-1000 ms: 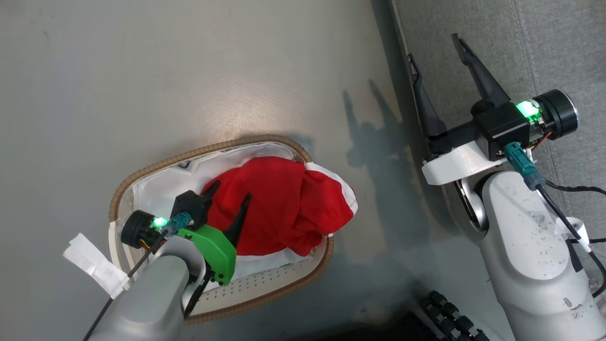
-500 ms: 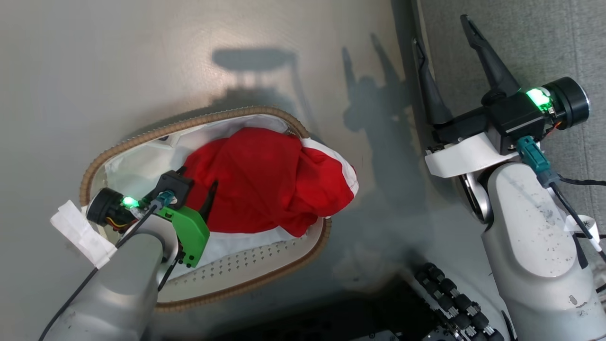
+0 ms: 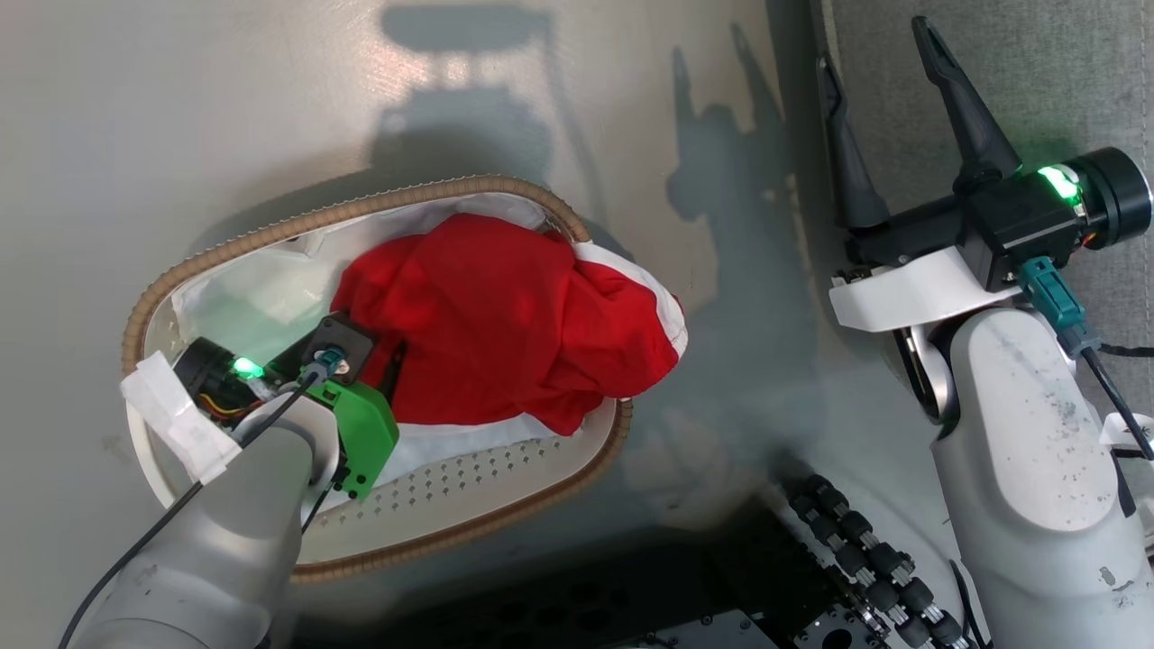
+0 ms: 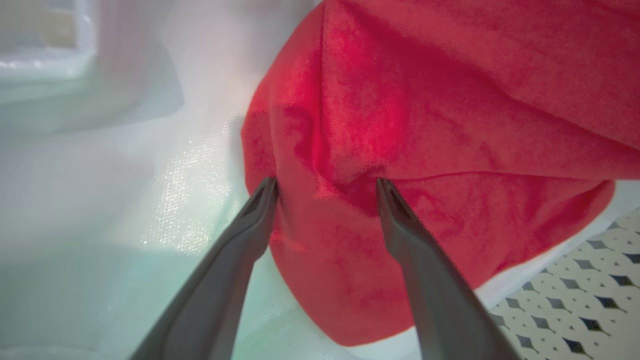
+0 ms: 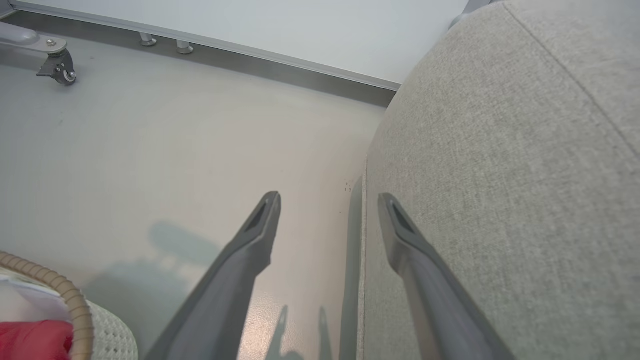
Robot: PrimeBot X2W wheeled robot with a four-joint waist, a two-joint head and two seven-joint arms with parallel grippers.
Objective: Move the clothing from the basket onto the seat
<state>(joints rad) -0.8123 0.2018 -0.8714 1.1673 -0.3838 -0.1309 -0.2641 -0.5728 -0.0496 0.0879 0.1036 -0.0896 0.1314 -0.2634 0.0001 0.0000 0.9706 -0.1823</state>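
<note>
I should next use my left gripper to grab the clothing by its red fold (image 3: 381, 314), and then I should lift the clothing out of the basket for the seat (image 3: 1037, 72).
The clothing (image 3: 505, 315) is a red bundle with white edging, heaped in the right half of the basket (image 3: 451, 191) and spilling over its tan rim. My left gripper (image 3: 383, 353) reaches down inside the basket. In the left wrist view the left gripper (image 4: 326, 186) is open, its tips pressed into the clothing (image 4: 450, 125) with a red fold between them. My right gripper (image 3: 874, 45) hangs open and empty over the edge of the grey seat (image 3: 1037, 72). The right wrist view has that gripper (image 5: 327, 200) straddling the seat (image 5: 500, 175) edge, with the basket (image 5: 75, 305) at lower left.
The basket stands on a smooth grey floor (image 3: 225, 108), its white liner (image 3: 261, 288) bare on the left. My base with black rollers (image 3: 865, 559) sits at the bottom right. A caster wheel (image 5: 62, 70) and a baseboard (image 5: 250, 55) lie far off.
The head camera has shifted. My left gripper has sunk lower into the basket and its fingers now press into the red cloth. Both grippers stay open.
</note>
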